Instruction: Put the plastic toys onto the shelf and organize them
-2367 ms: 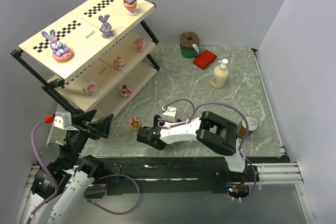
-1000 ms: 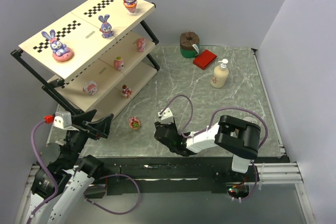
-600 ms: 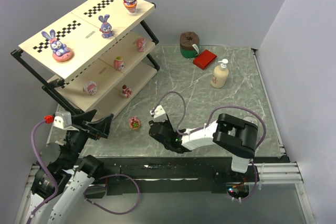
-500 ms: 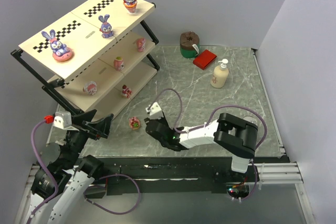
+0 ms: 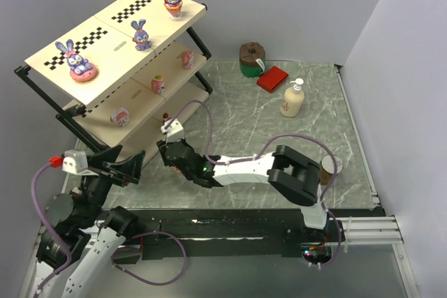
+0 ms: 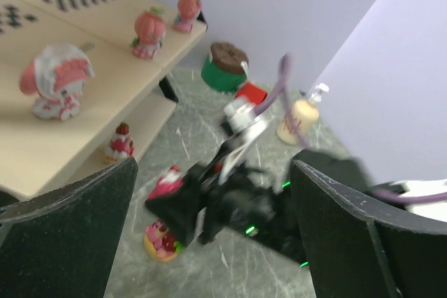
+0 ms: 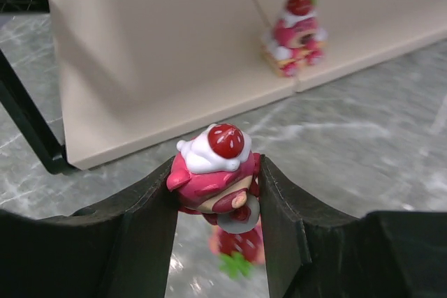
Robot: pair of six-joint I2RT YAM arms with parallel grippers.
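The cupcake-like toy still hangs over the table, so my right gripper should keep it and move about 12 cm to the left and about 7 cm down, to the empty part of the shelf's bottom board, before letting go.
My right gripper (image 7: 217, 181) is shut on a pink cupcake-like toy (image 7: 213, 164) with white cream and a red strawberry on top. It hangs just above a second pink toy (image 7: 235, 245) that lies on the marble table, a short way in front of the shelf's (image 5: 122, 47) bottom board (image 7: 160, 54). In the top view that gripper (image 5: 170, 154) is at the shelf's foot. Three purple bunnies (image 5: 77, 61) stand on the checkered top board, and pink toys (image 5: 158, 85) sit on the lower boards. My left gripper (image 6: 213, 242) is open and holds nothing, near the table's front left corner.
A brown-and-green can (image 5: 251, 58), a red block (image 5: 272, 78) and a cream pump bottle (image 5: 292, 99) stand at the back right. A tin can (image 5: 328, 167) sits beside the right arm's base. My open left gripper is close to the left of the right gripper.
My right arm has swung left from the table's front middle to the foot of the shelf, carrying the pink toy. The left arm has barely shifted.
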